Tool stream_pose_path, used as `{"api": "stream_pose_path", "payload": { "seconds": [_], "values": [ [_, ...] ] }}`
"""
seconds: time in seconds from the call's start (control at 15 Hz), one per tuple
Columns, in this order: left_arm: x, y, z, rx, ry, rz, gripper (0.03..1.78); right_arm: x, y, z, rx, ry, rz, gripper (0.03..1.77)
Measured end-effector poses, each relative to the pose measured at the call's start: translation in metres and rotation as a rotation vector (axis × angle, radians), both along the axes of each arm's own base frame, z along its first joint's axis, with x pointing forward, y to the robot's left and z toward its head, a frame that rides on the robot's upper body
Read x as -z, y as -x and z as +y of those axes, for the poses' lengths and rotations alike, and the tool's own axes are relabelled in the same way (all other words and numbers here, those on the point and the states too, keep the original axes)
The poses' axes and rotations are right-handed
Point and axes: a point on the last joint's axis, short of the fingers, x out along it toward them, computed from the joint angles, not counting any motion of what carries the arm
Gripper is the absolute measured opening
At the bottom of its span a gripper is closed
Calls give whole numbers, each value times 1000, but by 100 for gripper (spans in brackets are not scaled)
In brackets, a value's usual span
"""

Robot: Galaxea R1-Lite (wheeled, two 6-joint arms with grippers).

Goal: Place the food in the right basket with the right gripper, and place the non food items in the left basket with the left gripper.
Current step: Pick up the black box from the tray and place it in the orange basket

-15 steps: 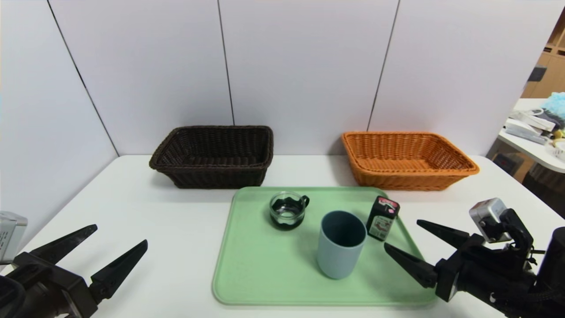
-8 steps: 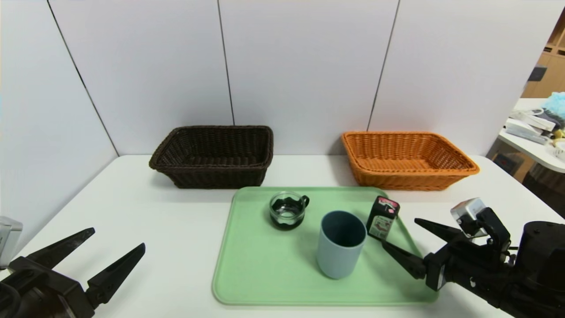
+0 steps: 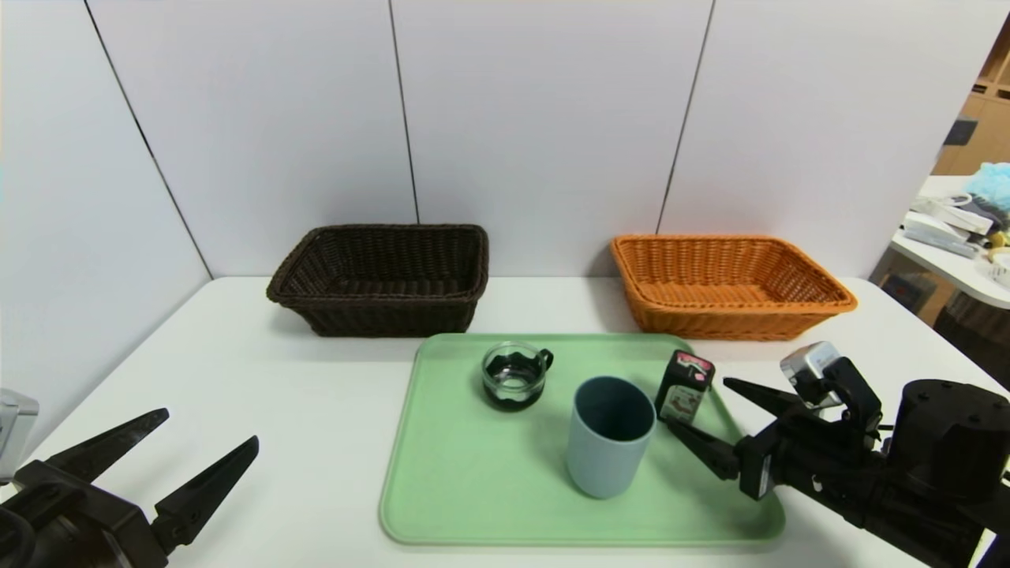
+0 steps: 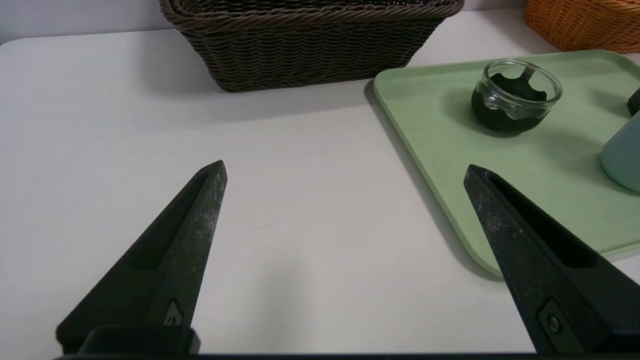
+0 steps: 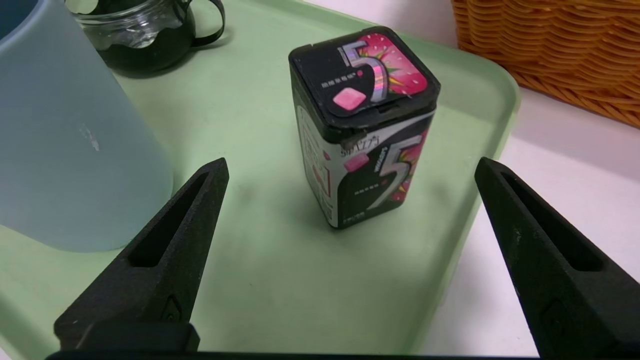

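The robot's right gripper isn't ready to close yet and should move about 4 cm forward, toward the black packet (image 5: 364,129), first: green tray (image 5: 336,288) shows between its fingers in the right wrist view, so it would miss if it closed now.
The food, a small black packet (image 3: 684,390) with a red-pink top, stands upright near the right edge of the green tray (image 3: 473,473); the right wrist view shows the packet (image 5: 362,130) close up. My right gripper (image 3: 697,403) is open just in front of it, one finger on either side, not touching; the right wrist view shows the same gap (image 5: 350,162). The blue-grey tumbler (image 3: 609,435) and the glass cup (image 3: 514,375) stand on the tray. My left gripper (image 3: 209,426) is open over bare table at the near left. The dark left basket (image 3: 387,315) and orange right basket (image 3: 726,319) are empty.
Both baskets stand against the back wall panels. The tumbler (image 5: 65,140) stands close beside the right gripper's inner finger. In the left wrist view the glass cup (image 4: 515,95) sits on the tray (image 4: 450,140) to the right of the dark basket (image 4: 310,55). A cluttered side table (image 3: 947,260) is at far right.
My right gripper has moved forward and leftward, closing in on the food packet, still open. The left gripper has barely shifted. The objects on the tray stay put.
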Motion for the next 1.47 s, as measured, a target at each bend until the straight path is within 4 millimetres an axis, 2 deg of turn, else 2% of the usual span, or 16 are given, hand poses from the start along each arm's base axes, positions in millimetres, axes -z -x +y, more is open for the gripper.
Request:
{"api": "stream_pose_path", "payload": {
  "seconds": [0.73, 0.8, 1.0, 1.2, 1.27, 1.47],
  "values": [
    [2, 4, 1, -1, 2, -1, 169, 4, -34, 10, 5, 3, -44, 170],
    [3, 4, 1, 0, 2, -1, 169, 5, -35, 11, 7, 3, -43, 161],
    [4, 5, 2, -2, 1, 3, 169, 6, -36, 11, 11, 5, -38, 111],
    [5, 6, 2, -2, 1, 3, 169, 7, -35, 10, 9, 22, -42, 79],
    [5, 6, 2, -2, 1, 3, 169, 7, -34, 10, 9, 25, -42, 74],
    [6, 7, 2, -1, 1, 5, 169, 7, -33, 10, 11, 28, -39, 74]
  ]
}}
